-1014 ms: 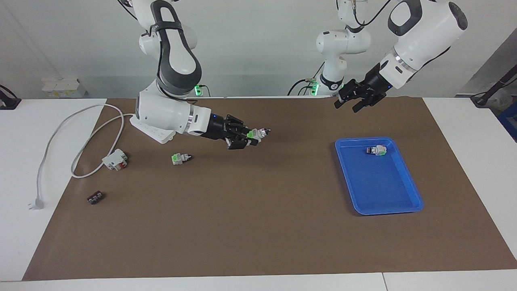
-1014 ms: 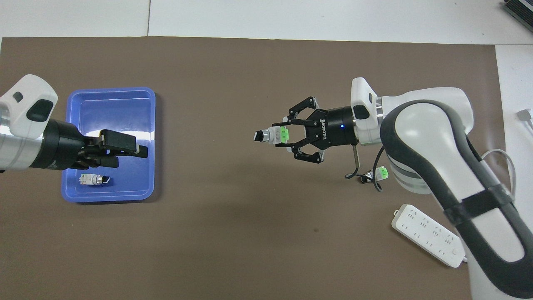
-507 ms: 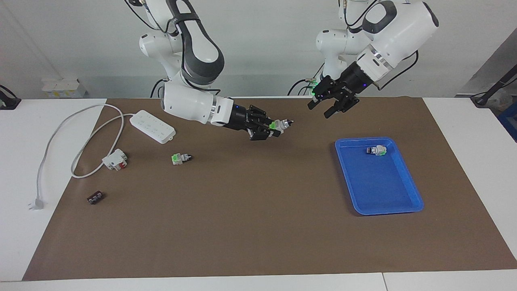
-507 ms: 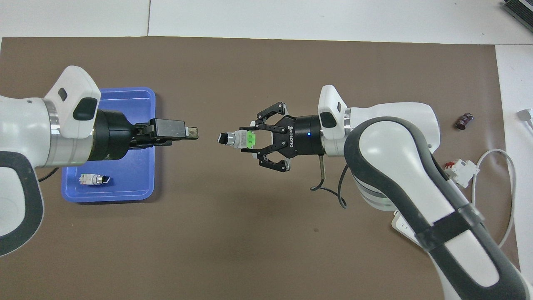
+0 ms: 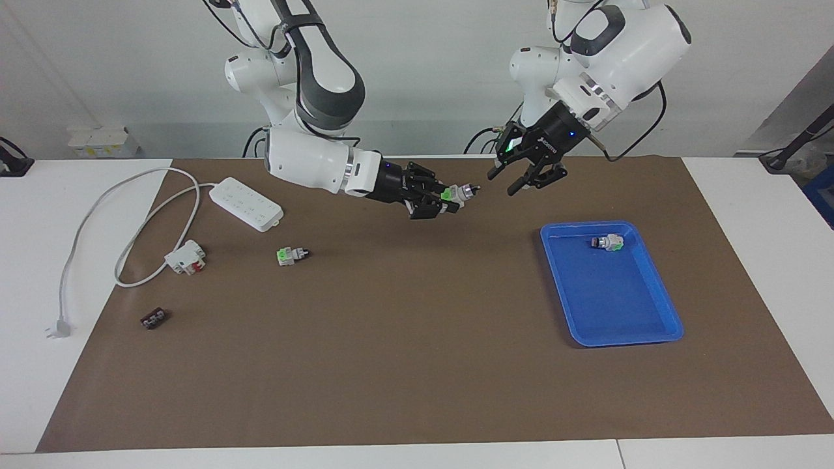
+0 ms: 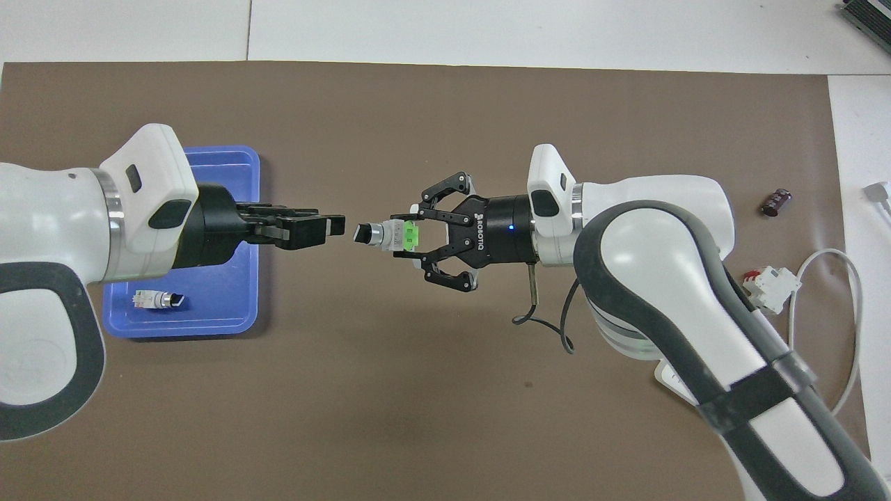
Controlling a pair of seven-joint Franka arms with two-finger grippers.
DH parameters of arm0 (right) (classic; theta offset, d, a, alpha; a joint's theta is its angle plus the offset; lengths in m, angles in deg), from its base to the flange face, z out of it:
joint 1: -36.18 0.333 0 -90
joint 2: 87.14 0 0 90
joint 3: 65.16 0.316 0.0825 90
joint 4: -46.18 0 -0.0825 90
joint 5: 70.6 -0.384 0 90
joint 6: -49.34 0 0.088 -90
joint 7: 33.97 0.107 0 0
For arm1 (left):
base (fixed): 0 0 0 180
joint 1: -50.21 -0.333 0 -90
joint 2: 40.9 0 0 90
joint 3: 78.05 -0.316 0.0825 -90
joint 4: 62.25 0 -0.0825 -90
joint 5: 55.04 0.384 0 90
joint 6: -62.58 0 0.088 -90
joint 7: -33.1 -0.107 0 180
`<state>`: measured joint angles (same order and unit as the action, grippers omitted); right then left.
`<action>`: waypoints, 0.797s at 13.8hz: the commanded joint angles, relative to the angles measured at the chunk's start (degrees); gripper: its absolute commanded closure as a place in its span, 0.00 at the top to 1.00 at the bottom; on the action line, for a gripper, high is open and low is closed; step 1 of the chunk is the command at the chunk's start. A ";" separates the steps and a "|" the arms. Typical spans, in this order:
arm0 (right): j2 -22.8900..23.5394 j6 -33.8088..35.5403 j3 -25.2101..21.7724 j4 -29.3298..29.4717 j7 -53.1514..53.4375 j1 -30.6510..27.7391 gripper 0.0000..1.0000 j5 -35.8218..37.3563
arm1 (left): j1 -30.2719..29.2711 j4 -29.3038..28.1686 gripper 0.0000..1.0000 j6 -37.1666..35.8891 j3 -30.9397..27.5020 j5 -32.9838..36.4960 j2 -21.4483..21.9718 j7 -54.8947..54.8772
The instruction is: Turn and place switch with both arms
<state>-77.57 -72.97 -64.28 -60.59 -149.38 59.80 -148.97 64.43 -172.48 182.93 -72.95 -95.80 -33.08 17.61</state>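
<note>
My left gripper should grab the switch by its black knob tip [image 6: 363, 234] next. Then it can turn the switch while its green end [image 6: 410, 235] stays held.
My right gripper [image 5: 449, 198] is shut on the switch [image 5: 460, 192] and holds it level above the mat's middle, well away from the robots' edge. It grips the green end, and the black knob tip points toward the left arm's end. In the overhead view the switch [image 6: 379, 234] sticks out of the right gripper [image 6: 405, 236]. My left gripper [image 5: 505, 184] is open and faces the knob tip with a small gap, not touching. It also shows in the overhead view [image 6: 333, 228], over the mat beside the blue tray [image 6: 209, 321].
A second switch [image 5: 291, 255] lies on the mat toward the right arm's end. A third switch [image 5: 607, 242] lies in the blue tray [image 5: 625, 319]. A white-and-red block [image 5: 186, 256], a small black piece [image 5: 154, 318], a power strip [image 5: 245, 204] and its cable lie at the right arm's end.
Both grippers have come toward each other above the mat. The right gripper carried the switch toward the left arm's end; the left gripper swung off the tray up to the knob tip.
</note>
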 commanded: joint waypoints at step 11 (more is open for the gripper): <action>-3.33 -3.02 -0.10 -2.66 1.94 1.25 0.00 -1.52 | 4.41 -2.01 0.31 2.17 -0.53 -0.99 1.50 -8.59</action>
<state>-79.12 -73.82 -64.31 -61.14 -148.14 60.11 -149.03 67.72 -173.02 183.73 -72.85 -95.82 -32.77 10.41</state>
